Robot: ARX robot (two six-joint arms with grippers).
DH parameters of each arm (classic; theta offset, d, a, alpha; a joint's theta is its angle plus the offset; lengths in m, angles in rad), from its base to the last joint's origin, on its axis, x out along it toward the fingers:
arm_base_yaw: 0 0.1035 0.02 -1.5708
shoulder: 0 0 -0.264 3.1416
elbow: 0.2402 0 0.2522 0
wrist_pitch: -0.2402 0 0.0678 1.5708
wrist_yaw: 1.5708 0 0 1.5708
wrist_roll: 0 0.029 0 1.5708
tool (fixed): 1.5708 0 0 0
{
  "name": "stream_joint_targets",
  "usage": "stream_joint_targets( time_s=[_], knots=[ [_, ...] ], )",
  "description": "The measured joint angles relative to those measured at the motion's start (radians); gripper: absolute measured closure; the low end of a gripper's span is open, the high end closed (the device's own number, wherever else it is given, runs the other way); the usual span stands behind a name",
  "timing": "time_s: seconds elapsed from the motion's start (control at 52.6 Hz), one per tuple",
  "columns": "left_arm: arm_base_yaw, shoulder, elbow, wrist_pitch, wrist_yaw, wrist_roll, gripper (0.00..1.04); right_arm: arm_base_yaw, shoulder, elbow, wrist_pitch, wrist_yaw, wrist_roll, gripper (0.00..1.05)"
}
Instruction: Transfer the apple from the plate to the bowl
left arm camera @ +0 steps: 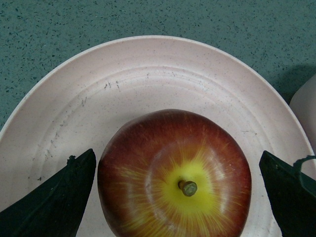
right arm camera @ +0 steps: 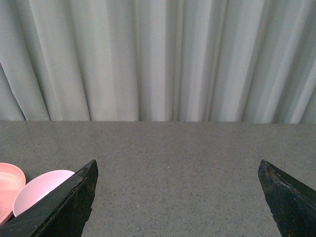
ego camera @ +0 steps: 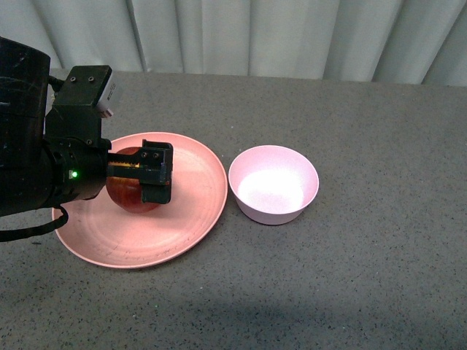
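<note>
I should next pick up the apple with my left gripper by its round red sides, so that it can go from the plate into the bowl.
The dark-red apple with a yellow patch round its stem sits near the middle of the wide salmon-pink plate. My left gripper hangs over it, open, one finger on each side of the fruit. In the left wrist view the apple lies between the dark fingers, with a small gap on either side, on the scuffed plate. The small pale pink bowl stands empty just right of the plate. My right gripper is open over bare table, out of the front view.
The grey speckled table stretches right of and in front of the bowl. A pale curtain hangs behind the far edge. The right wrist view catches the bowl and the plate's rim at one side.
</note>
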Motion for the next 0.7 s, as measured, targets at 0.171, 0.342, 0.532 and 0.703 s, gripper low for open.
stream_joint_targets(
  time_s=[0.171, 0.342, 0.532, 0.703],
  knots=[
    [0.000, 0.014, -0.005, 0.002, -0.008, 0.016, 0.07, 0.000, 0.000, 0.000, 0.000, 0.000, 0.000, 0.09],
    [0.000, 0.018, -0.009, 0.002, -0.008, 0.029, 0.14, 0.000, 0.000, 0.000, 0.000, 0.000, 0.000, 0.09],
    [0.000, 0.018, -0.009, 0.003, -0.007, 0.032, 0.24, 0.000, 0.000, 0.000, 0.000, 0.000, 0.000, 0.09],
    [-0.013, 0.006, -0.021, 0.023, -0.001, 0.039, 0.25, 0.000, 0.000, 0.000, 0.000, 0.000, 0.000, 0.09]
  ],
)
